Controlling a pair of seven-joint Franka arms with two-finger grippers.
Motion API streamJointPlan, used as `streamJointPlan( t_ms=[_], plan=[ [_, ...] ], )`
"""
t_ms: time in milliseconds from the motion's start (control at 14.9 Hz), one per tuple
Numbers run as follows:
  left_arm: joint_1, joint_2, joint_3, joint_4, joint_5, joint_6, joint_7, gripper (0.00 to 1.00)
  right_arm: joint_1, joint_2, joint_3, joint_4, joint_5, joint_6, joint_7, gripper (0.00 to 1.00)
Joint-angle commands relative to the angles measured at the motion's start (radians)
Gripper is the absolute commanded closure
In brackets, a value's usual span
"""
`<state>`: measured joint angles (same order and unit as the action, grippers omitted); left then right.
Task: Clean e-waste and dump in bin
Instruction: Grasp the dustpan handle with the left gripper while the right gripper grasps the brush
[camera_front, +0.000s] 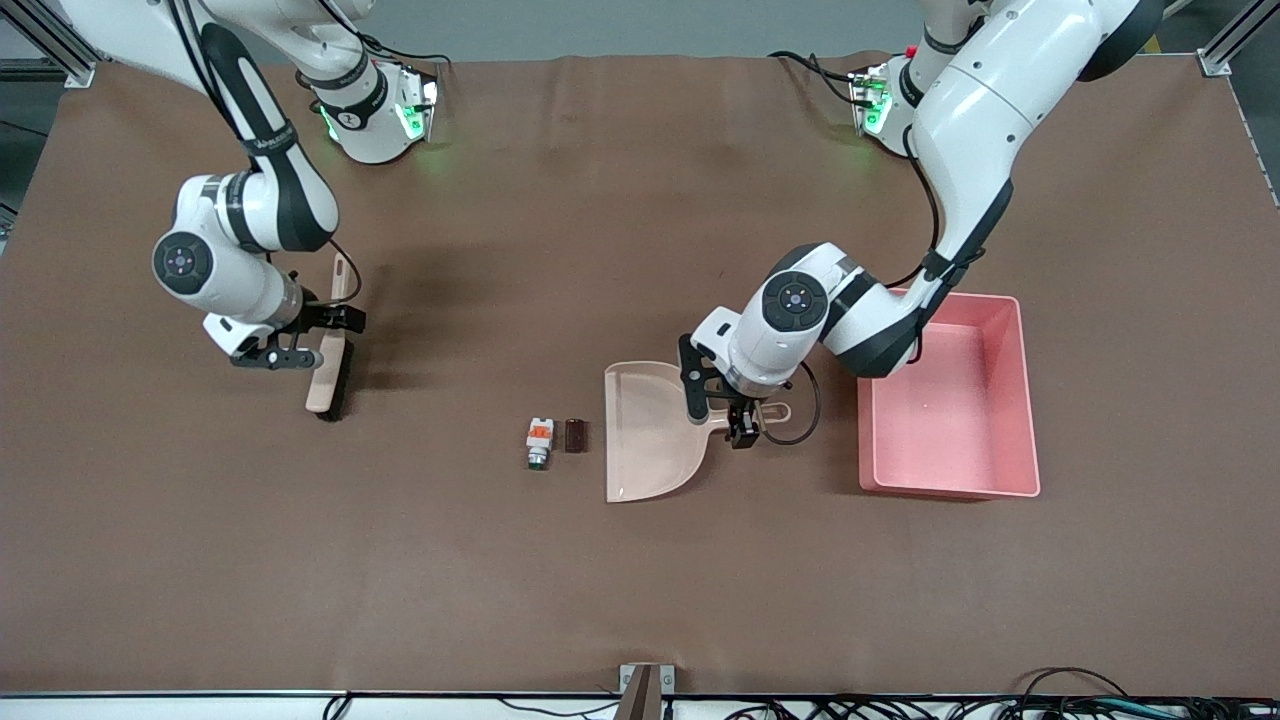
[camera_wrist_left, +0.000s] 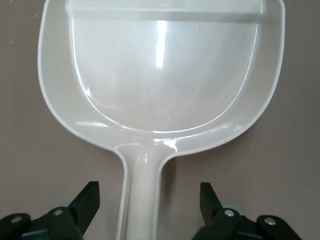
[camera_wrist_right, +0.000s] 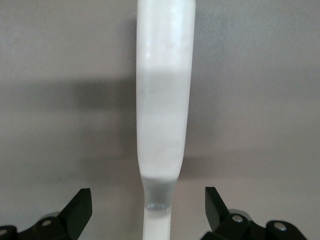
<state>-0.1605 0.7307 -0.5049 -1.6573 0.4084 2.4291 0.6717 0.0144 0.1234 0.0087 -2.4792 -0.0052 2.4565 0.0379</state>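
Note:
The brush needs to be grabbed next by its handle with my right gripper, so that it can sweep the e-waste onto the dustpan.
The e-waste lies on the brown table: a white part with orange top and green tip and a dark brown stubby cylinder, both just off the beige dustpan's wide mouth. My left gripper is open, its fingers straddling the dustpan's handle without touching it; in the left wrist view the pan is empty. The pink bin stands beside the dustpan toward the left arm's end. My right gripper is open astride the beige brush, whose handle runs between the fingers of the right gripper.
The left arm's forearm reaches over the bin's corner. Cables run along the table edge nearest the front camera. Bare brown table lies between the brush and the e-waste.

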Motion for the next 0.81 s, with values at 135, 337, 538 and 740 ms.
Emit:
streamJointPlan(
  t_ms=[135,337,538,740],
  plan=[
    [-0.005,0.033,-0.001,0.030,0.021,0.021,0.046,0.17,0.009,-0.185,-0.001,-0.210,0.002,0.157,-0.012,0.00],
    [-0.007,0.041,-0.001,0.030,0.036,0.021,0.054,0.21,0.009,-0.186,-0.001,-0.233,-0.002,0.176,-0.015,0.06],
    [-0.007,0.044,-0.001,0.031,0.047,0.021,0.054,0.30,0.007,-0.180,-0.003,-0.234,-0.002,0.200,-0.015,0.23],
    [-0.007,0.046,-0.001,0.031,0.047,0.021,0.055,0.35,0.006,-0.172,-0.003,-0.233,-0.002,0.206,-0.015,0.29]
  ],
)
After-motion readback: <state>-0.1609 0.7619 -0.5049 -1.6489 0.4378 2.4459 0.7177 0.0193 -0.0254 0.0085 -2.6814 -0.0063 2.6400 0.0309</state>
